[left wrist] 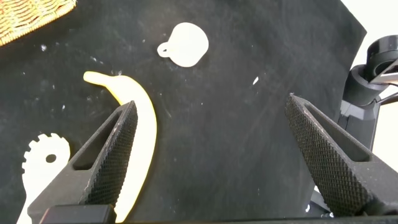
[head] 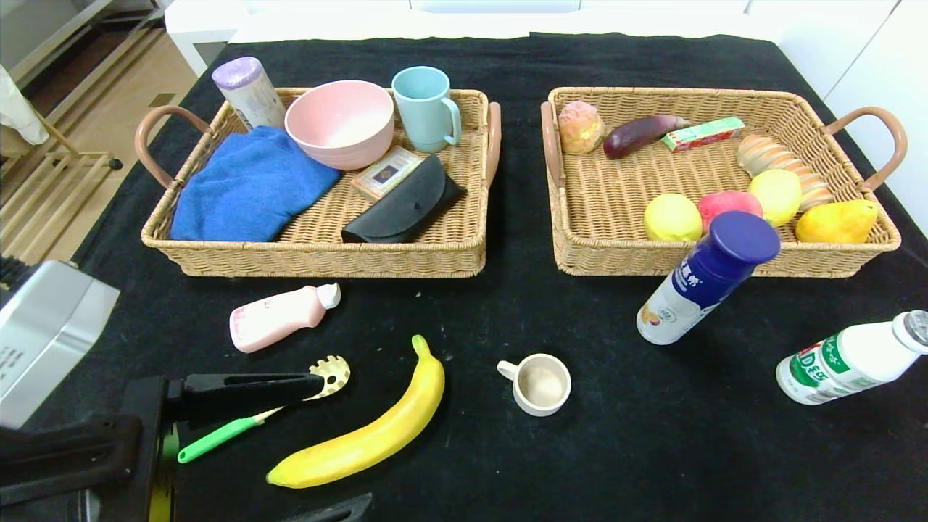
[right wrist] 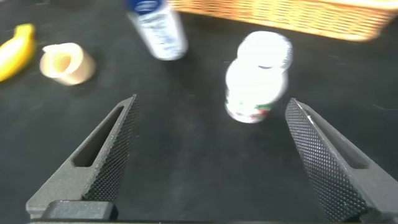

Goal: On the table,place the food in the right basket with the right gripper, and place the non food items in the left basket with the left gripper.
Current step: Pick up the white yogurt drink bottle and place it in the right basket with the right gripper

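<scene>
The white green-label bottle should be picked up next by its white body [head: 870, 348] with my right gripper, so that this drink can go in the right basket.
On the black cloth lie a pink bottle [head: 279, 316], a green-handled pasta spoon [head: 268, 413], a banana [head: 370, 435], a small cup [head: 540, 384], a blue-capped bottle [head: 707, 279] and a white green-label bottle [head: 848, 360]. My left gripper [head: 346, 442] hangs open low at the front left. In its wrist view the open left gripper [left wrist: 211, 102] is over bare cloth, the banana [left wrist: 140, 124] along one finger. My right gripper [right wrist: 211, 101] is out of the head view; it is open, with the white bottle [right wrist: 256, 81] just beyond its fingertips.
The left basket [head: 312, 250] holds a blue cloth, pink bowl, teal mug, black case and a canister. The right basket [head: 573, 239] holds fruit, an eggplant, bread and a green box. The blue-capped bottle stands on the cloth a little in front of the right basket.
</scene>
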Controlling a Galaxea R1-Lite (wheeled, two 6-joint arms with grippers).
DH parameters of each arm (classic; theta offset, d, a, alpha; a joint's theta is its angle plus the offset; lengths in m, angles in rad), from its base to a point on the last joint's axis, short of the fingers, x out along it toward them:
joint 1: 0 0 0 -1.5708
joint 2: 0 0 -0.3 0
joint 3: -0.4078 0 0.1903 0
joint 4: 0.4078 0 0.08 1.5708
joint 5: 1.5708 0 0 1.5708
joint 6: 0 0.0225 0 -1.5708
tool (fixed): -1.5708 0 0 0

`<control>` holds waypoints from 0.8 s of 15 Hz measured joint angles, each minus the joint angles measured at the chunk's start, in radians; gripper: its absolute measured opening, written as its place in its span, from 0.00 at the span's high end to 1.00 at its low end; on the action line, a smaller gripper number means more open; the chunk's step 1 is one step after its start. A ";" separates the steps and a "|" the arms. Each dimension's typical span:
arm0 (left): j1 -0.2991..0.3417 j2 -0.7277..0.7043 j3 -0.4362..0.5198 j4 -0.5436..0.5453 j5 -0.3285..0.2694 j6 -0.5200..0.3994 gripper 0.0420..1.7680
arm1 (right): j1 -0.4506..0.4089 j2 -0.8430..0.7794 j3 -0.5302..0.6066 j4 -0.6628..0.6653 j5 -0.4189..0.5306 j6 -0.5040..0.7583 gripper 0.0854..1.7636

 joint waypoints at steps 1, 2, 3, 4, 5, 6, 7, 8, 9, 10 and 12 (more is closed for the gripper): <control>-0.004 0.000 0.001 0.000 0.001 0.000 0.03 | 0.000 0.004 0.001 0.002 -0.027 0.011 0.03; -0.006 0.000 0.003 0.000 0.001 0.000 0.03 | 0.000 0.017 0.006 0.001 -0.049 0.024 0.03; -0.007 -0.001 0.004 0.000 0.002 0.000 0.03 | 0.000 0.039 0.014 -0.004 -0.074 0.043 0.03; -0.007 -0.002 0.004 -0.001 0.010 0.000 0.03 | 0.000 0.061 0.026 -0.015 -0.108 0.056 0.03; -0.007 -0.005 0.004 -0.003 0.019 0.001 0.03 | 0.001 0.083 0.037 -0.047 -0.131 0.065 0.03; -0.007 -0.008 0.004 -0.003 0.025 0.002 0.03 | 0.004 0.101 0.050 -0.063 -0.136 0.069 0.03; -0.007 -0.010 0.004 -0.004 0.026 0.005 0.03 | 0.006 0.116 0.056 -0.071 -0.138 0.074 0.03; -0.007 -0.011 0.006 -0.004 0.029 0.018 0.03 | 0.007 0.131 0.061 -0.074 -0.138 0.080 0.03; -0.007 -0.013 0.007 -0.004 0.040 0.024 0.03 | 0.007 0.150 0.065 -0.086 -0.139 0.088 0.03; -0.007 -0.014 0.008 -0.005 0.052 0.027 0.03 | 0.008 0.170 0.069 -0.124 -0.139 0.093 0.03; -0.007 -0.015 0.012 -0.005 0.054 0.029 0.03 | 0.008 0.217 0.084 -0.230 -0.141 0.097 0.03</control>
